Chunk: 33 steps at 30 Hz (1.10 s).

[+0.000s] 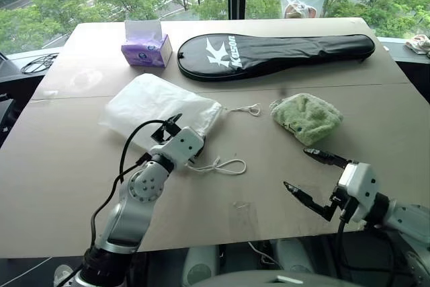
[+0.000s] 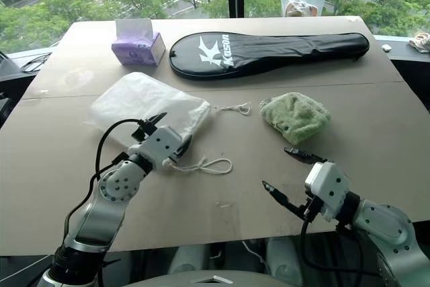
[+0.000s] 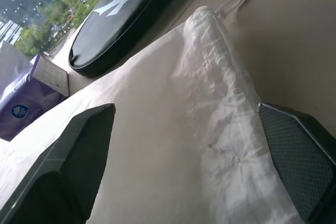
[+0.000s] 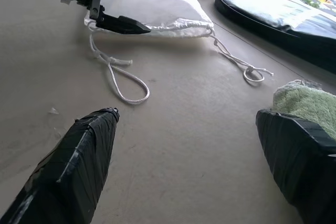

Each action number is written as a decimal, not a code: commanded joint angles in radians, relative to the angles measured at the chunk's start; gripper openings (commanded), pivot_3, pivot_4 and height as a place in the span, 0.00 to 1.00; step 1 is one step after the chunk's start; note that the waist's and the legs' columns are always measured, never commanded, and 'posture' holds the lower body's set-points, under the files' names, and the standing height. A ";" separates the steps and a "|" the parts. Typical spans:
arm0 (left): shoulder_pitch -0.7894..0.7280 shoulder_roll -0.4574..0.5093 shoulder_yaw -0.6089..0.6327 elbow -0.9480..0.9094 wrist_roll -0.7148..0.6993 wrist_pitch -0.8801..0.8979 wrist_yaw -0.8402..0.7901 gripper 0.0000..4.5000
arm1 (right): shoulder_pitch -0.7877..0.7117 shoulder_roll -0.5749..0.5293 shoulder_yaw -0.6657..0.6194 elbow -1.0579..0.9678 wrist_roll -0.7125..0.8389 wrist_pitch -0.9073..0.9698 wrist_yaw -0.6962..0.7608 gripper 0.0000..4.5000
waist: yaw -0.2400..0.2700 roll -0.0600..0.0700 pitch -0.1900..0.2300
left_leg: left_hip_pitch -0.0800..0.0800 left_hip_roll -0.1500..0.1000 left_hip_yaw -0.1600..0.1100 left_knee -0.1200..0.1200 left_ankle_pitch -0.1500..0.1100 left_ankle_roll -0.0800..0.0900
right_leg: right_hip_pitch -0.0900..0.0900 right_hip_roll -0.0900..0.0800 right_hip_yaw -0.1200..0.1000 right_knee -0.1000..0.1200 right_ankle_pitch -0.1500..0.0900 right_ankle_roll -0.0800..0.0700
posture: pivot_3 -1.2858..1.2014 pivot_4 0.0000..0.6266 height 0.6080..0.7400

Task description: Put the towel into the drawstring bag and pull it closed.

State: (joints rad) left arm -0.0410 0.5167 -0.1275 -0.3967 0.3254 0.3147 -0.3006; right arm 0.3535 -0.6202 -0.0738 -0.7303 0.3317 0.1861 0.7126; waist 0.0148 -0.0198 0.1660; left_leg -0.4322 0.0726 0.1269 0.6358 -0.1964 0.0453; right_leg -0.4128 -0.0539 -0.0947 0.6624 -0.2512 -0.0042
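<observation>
The white bag's body (image 1: 144, 104) is lying flat on the tabletop, so my left gripper should next grab its opening's crinkled edge (image 1: 209, 124), where the fabric puckers up.
The white drawstring bag (image 1: 158, 109) lies flat on the brown table, left of centre, its gathered mouth toward the right. One cream cord (image 1: 225, 165) loops out near the front, another (image 1: 245, 109) trails toward the towel. My left gripper (image 1: 185, 132) is open, its fingers on either side of the bag's mouth end (image 3: 210, 103) and low over the table. The light-green fluffy towel (image 1: 306, 117) sits bunched at the centre right. My right gripper (image 1: 295, 168) stands open just in front of the towel (image 4: 304, 100), apart from it, nothing between its fingers.
A long black racket cover (image 1: 275, 52) lies across the back of the table, with a purple tissue box (image 1: 146, 48) to its left. Dark cables (image 1: 40, 64) sit on a ledge beyond the table's left edge. Bare tabletop (image 1: 269, 213) runs along the front edge.
</observation>
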 commanded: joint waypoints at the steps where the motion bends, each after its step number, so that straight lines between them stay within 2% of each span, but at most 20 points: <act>1: -0.013 -0.002 0.011 -0.004 0.017 -0.005 0.000 1.00 | -0.002 -0.007 -0.016 -0.047 0.018 0.001 0.000 0.99 | 0.000 0.000 0.000 | 0.000 0.000 0.000 0.000 0.000 0.000 | 0.000 0.000 0.000 0.000 0.000 0.000 | 0.52 0.24 1.00; 19: -0.084 -0.016 0.010 0.089 0.021 0.029 -0.017 1.00 | -0.027 -0.003 -0.024 -0.047 0.037 0.038 -0.018 0.99 | 0.000 0.000 0.000 | 0.000 0.000 0.000 0.001 0.000 0.000 | 0.001 0.000 0.000 0.001 0.000 0.000 | 0.52 0.24 1.00; 22: -0.100 -0.026 0.014 0.121 0.020 0.055 -0.012 0.82 | -0.039 -0.007 -0.035 -0.049 0.075 0.092 -0.030 1.00 | 0.000 -0.001 0.000 | 0.000 0.000 0.000 0.001 0.000 0.000 | 0.001 0.000 0.000 0.001 0.000 0.000 | 0.52 0.24 1.00; 26: -0.137 -0.061 0.062 0.159 -0.037 0.141 -0.024 0.40 | -0.089 -0.012 -0.078 -0.027 0.199 0.238 -0.060 1.00 | 0.000 -0.001 -0.001 | 0.000 0.000 0.000 0.002 0.000 0.000 | 0.001 0.000 0.000 0.002 0.000 0.000 | 0.52 0.24 1.00; 29: -0.172 -0.086 0.108 0.185 -0.105 0.214 -0.047 0.07 | -0.140 -0.012 -0.106 -0.006 0.194 0.288 -0.111 1.00 | -0.001 -0.001 -0.001 | 0.000 0.000 0.000 0.003 0.000 0.000 | 0.001 0.000 0.000 0.002 0.000 0.000 | 0.52 0.24 1.00; 30: -0.199 -0.113 0.153 0.195 -0.176 0.307 -0.078 0.02 | -0.151 -0.018 -0.109 -0.003 0.188 0.314 -0.129 1.00 | -0.001 -0.001 -0.001 | 0.000 0.000 0.000 0.003 0.000 0.000 | 0.001 0.001 0.000 0.003 0.000 0.000 | 0.52 0.24 1.00; 31: -0.220 -0.131 0.184 0.202 -0.226 0.373 -0.101 0.02 | -0.160 -0.022 -0.110 -0.002 0.185 0.335 -0.141 1.00 | 0.000 -0.001 -0.001 | 0.000 0.000 0.000 0.003 0.000 0.000 | 0.001 0.001 0.000 0.003 0.000 0.000 | 0.52 0.24 1.00; 33: -0.315 -0.199 0.335 0.233 -0.392 0.595 -0.135 0.02 | -0.172 -0.027 -0.106 0.009 0.151 0.358 -0.172 1.00 | 0.002 -0.002 -0.002 | 0.000 0.000 -0.001 0.004 0.000 0.000 | 0.001 0.001 -0.001 0.003 0.000 0.000 | 0.52 0.24 1.00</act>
State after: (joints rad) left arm -0.2764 0.3664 0.0625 -0.1903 0.0977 0.6874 -0.3944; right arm 0.1938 -0.6369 -0.1617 -0.7177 0.5091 0.5174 0.5769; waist 0.0170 -0.0217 0.1644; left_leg -0.4321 0.0727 0.1256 0.6403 -0.1961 0.0457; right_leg -0.4108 -0.0530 -0.0958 0.6657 -0.2509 -0.0038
